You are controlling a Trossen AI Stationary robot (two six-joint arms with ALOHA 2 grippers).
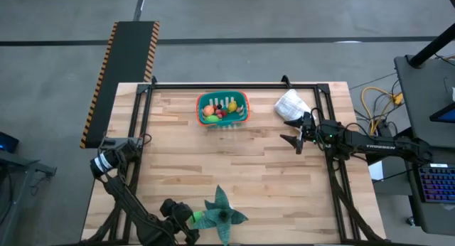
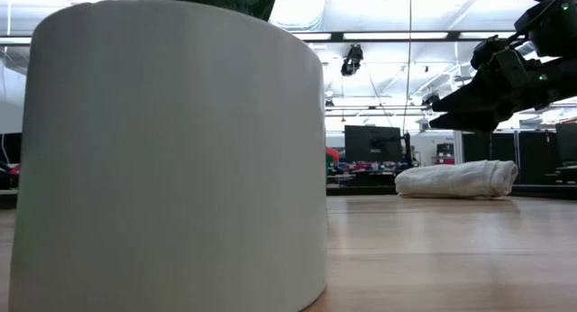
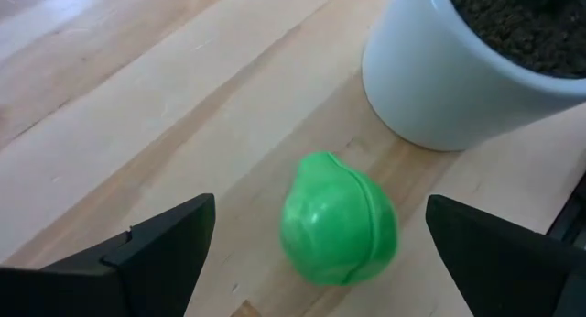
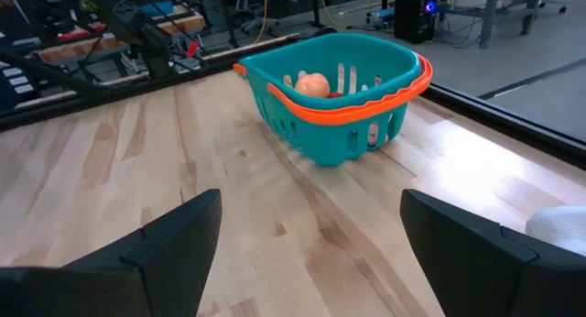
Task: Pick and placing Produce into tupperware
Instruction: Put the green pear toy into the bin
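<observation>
My left gripper should grip the green toy fruit by its rounded body (image 1: 195, 217) next, so that the green toy fruit can go in the teal tupperware (image 1: 223, 109).
A green toy fruit (image 3: 338, 220) lies on the wooden table near its front edge, beside a white plant pot (image 3: 458, 74); in the high view the green fruit (image 1: 195, 217) shows next to the leafy plant (image 1: 222, 213). My left gripper (image 3: 320, 253) is open above the fruit, one finger on either side, apart from it. The teal basket (image 1: 223, 109) with an orange rim stands at the far middle and holds several produce pieces. My right gripper (image 1: 293, 131) hovers open at the right, facing the basket (image 4: 334, 97).
A crumpled white towel (image 1: 291, 104) lies at the far right, behind my right gripper. The white pot (image 2: 171, 159) fills the low view's left. Bare wood lies across the table's middle between the basket and the plant.
</observation>
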